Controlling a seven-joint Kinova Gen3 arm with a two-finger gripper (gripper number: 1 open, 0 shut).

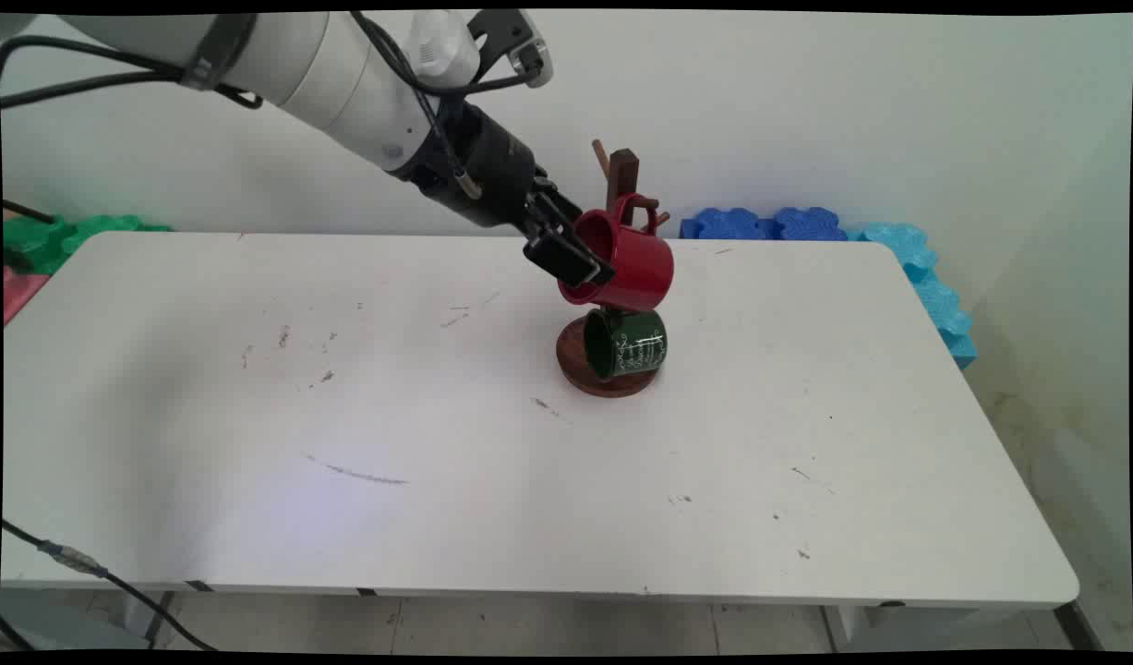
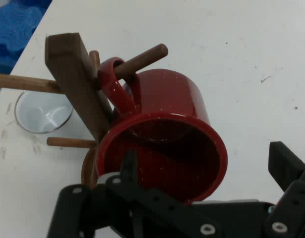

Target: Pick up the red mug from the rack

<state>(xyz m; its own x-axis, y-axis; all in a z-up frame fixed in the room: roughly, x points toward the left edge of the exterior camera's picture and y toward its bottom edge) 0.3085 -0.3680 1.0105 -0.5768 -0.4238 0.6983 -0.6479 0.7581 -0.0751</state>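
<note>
My gripper should next grab the mug by its opening's rim, so that the red mug's handle (image 1: pixel 646 206) stays free to slide off the peg.
A red mug (image 1: pixel 632 263) hangs tilted by its handle (image 2: pixel 115 82) on a peg (image 2: pixel 145 55) of a dark wooden mug tree (image 1: pixel 622 174), its mouth turned toward my hand. My gripper (image 1: pixel 575 257) sits at the mug's rim and is open. In the hand view one finger (image 2: pixel 128 166) reaches just inside the mouth. The other finger (image 2: pixel 285 163) stands well clear of the mug's outer wall. A dark green mug (image 1: pixel 629 344) with white lettering hangs lower on the same tree, just above its round base (image 1: pixel 577 368).
The mug tree's post (image 2: pixel 75 74) carries more bare pegs. A pale round cup mouth (image 2: pixel 43 111) shows beyond it in the hand view. Blue foam blocks (image 1: pixel 806 224) line the table's far right edge, green ones (image 1: pixel 77 231) the far left.
</note>
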